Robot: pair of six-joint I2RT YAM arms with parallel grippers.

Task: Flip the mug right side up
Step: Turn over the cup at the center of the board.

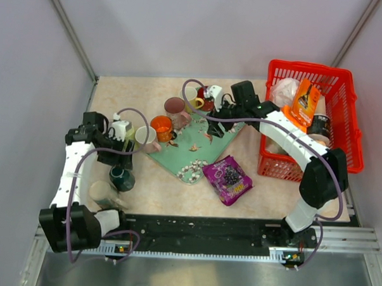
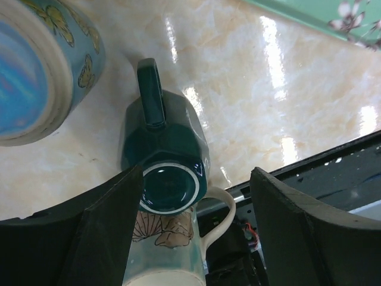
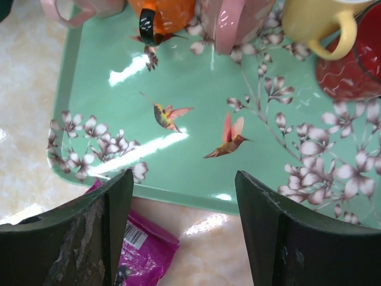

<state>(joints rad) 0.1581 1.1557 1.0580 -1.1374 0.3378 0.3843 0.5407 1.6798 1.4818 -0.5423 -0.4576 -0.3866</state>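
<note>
My left gripper grabs the dark green mug (image 2: 164,134) by its handle (image 2: 151,93) next, since the mug's body stays free for my right gripper to turn the mug upright.
A dark green mug (image 2: 164,134) stands upside down on the table, its white-ringed base facing up and its handle pointing away from my wrist. It also shows in the top view as the dark green mug (image 1: 121,178) near my left arm. My left gripper (image 2: 196,176) hangs open just above it, the base close against the left finger (image 2: 113,220) and clear of the right one. My right gripper (image 3: 183,176) is open and holds nothing, over the near edge of the green tray (image 3: 196,125); in the top view the right gripper (image 1: 217,126) is at the tray's far side.
A cream leaf-print mug (image 2: 172,244) stands close beside the green one, and a blue butterfly mug (image 2: 41,65) is nearby. Orange (image 3: 164,12), pink (image 3: 229,21), yellow (image 3: 315,21) and red (image 3: 351,65) mugs crowd the tray. A purple packet (image 1: 227,178) and a red basket (image 1: 350,118) lie to the right.
</note>
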